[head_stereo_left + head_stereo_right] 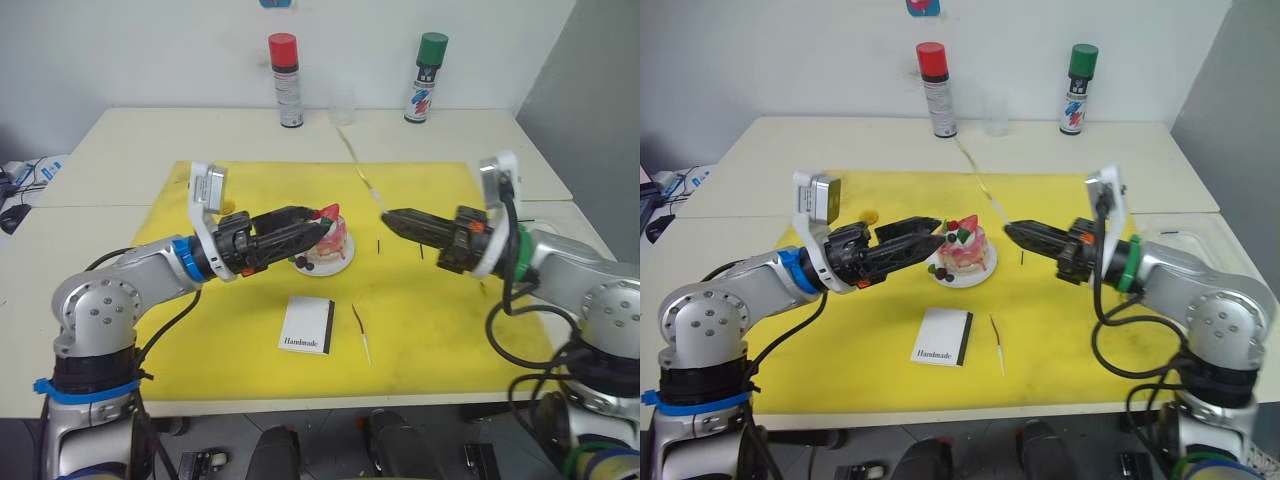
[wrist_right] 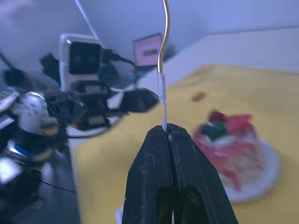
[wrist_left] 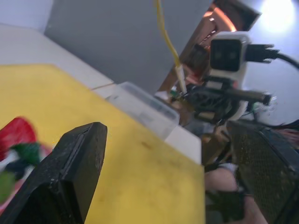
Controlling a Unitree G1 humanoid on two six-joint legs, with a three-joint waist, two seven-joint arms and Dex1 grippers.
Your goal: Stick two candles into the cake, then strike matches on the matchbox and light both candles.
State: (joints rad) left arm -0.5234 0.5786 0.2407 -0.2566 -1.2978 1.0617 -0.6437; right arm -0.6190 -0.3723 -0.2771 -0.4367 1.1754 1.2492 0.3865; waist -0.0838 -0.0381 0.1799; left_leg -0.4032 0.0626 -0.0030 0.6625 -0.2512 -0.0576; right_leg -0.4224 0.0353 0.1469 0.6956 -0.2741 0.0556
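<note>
My left gripper grabs the candle by its yellowish stem (image 1: pixel 357 165) next, so that the candle's pale end (image 1: pixel 376 197) stays free to go into the cake.
The small pink-and-white cake (image 1: pixel 332 243) with a strawberry on top sits on a white plate (image 1: pixel 343 264) in the middle of the yellow mat. My left gripper (image 1: pixel 318 229) is open, its tips right at the cake's left side, with nothing between its fingers (image 3: pixel 70 172). To the right of the cake my right gripper (image 1: pixel 386 215) is shut on the pale end of the yellowish candle (image 1: pixel 358 165), which slants up and back from the tips. The dark reddish candle (image 1: pixel 361 333) lies on the mat beside the white matchbox (image 1: pixel 307 326). Two short matches (image 1: pixel 380 244) lie below the right gripper.
A red-capped spray can (image 1: pixel 286 80), a clear cup (image 1: pixel 343 105) and a green-capped can (image 1: pixel 428 78) stand at the table's back. A clear plastic container (image 1: pixel 1195 235) sits by the mat's right edge. The mat (image 1: pixel 230 350) is bare in front of the left arm.
</note>
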